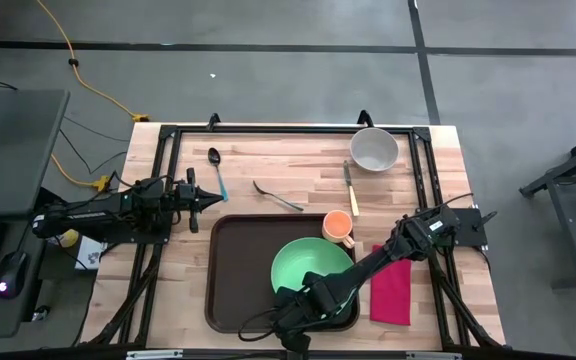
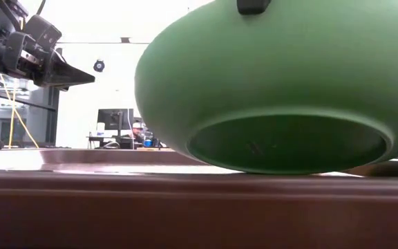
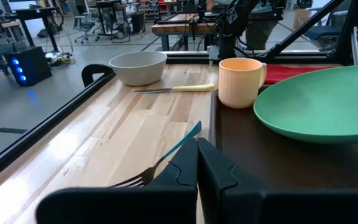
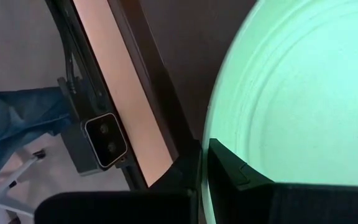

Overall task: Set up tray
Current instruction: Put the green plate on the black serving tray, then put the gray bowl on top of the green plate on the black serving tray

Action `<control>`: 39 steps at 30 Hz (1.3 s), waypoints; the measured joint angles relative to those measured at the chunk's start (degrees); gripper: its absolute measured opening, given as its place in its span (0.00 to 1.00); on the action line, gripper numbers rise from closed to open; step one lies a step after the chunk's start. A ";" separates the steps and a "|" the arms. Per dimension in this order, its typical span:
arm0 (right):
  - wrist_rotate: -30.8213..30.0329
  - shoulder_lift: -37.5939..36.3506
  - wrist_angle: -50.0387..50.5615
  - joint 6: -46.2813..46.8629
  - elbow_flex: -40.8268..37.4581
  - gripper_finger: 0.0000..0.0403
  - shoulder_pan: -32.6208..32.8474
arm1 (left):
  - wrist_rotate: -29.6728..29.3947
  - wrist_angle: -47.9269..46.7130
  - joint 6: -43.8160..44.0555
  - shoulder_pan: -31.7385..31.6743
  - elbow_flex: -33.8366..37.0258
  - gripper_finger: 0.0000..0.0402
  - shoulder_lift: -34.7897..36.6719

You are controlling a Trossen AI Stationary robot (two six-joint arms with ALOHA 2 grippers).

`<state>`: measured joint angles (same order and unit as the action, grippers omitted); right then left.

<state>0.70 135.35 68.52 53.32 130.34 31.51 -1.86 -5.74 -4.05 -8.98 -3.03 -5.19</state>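
Note:
The green plate's pinched edge is inside the tray's near rim, so the plate would settle on the tray. My right gripper needs to open.
The dark brown tray (image 1: 230, 290) lies at the table's near middle. Above it is the green plate (image 1: 311, 262), with my right gripper (image 1: 288, 300) shut on the plate's near-left rim. The low view shows the plate's underside (image 2: 289, 142) above the tray's near rim (image 2: 116, 200). My left gripper (image 1: 215, 197) hovers shut and holding nothing over the wood to the left of the tray's far-left corner, pointing toward the table's right. An orange cup (image 1: 338, 227) stands at the tray's far right corner. My right gripper pinches the plate's rim (image 4: 207, 134) between its two fingers, one on the upper face (image 4: 235, 174) and one outside the rim. The fingers come from above, pointing steeply down. The held near side is raised; whether the far side touches the tray I cannot tell.
A red napkin (image 1: 391, 290) lies right of the tray. On the far wood are a white bowl (image 1: 374, 148), a knife (image 1: 349, 188), a fork (image 1: 276, 195) and a spoon (image 1: 216, 170). A small camera (image 4: 104, 140) sits at the near edge, a person's leg (image 4: 11, 118) beyond.

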 joint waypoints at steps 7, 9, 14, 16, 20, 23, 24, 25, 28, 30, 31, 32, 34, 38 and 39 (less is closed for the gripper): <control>1.11 0.04 -0.55 -0.47 0.00 0.01 -0.02 | 0.00 0.00 0.02 -0.02 0.00 0.08 0.00; 1.50 0.07 -1.21 -0.48 0.00 0.04 -0.02 | 0.00 0.00 0.02 -0.01 0.00 0.08 0.00; 1.03 0.07 -1.21 -0.38 0.00 0.18 -0.07 | -0.01 0.00 0.02 -0.01 0.00 0.08 0.00; 0.71 0.07 -1.15 -0.36 0.00 0.23 -0.08 | 0.00 0.00 0.04 -0.01 0.00 0.08 0.00; -1.51 0.05 -1.28 -0.49 0.00 0.28 -0.40 | 0.02 0.00 0.07 -0.01 0.00 0.08 0.00; -5.72 -0.96 -1.53 -1.00 0.14 0.27 -1.20 | 0.09 0.00 0.20 -0.01 0.00 0.08 0.00; -8.07 -1.57 -1.45 -1.79 0.54 0.27 -1.58 | 0.27 0.00 0.20 -0.01 0.00 0.08 0.00; -10.74 -2.42 -1.34 -2.65 1.05 0.25 -2.10 | 0.47 0.00 0.20 -0.01 0.00 0.08 0.02; -19.17 -6.13 1.32 -5.08 2.06 0.21 -4.07 | 1.56 -0.10 0.17 0.01 0.00 0.08 0.00; -23.06 -9.24 6.05 -6.57 2.12 0.18 -6.02 | 1.73 -0.14 0.17 0.00 0.00 0.08 0.00; -24.40 -10.64 9.10 -6.99 2.10 0.17 -7.36 | 1.76 -0.15 0.17 0.01 0.00 0.08 0.01; -25.71 -12.26 12.35 -7.12 2.10 0.16 -8.90 | 1.76 -0.15 0.17 0.00 0.00 0.08 0.00; -27.62 -15.33 18.77 -7.23 2.05 0.15 -12.45 | 1.76 -0.17 0.15 0.01 0.00 0.08 0.00; -28.25 -21.98 21.17 -13.22 0.77 0.16 -20.32 | 1.84 -0.17 0.15 0.01 0.00 0.08 0.02; -28.27 -23.19 20.85 -15.03 0.48 0.17 -22.43 | 1.85 -0.18 0.24 -0.01 0.00 0.08 0.00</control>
<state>-27.57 112.16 89.37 38.29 130.83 9.07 -0.01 -5.92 -3.81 -8.99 -3.03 -5.19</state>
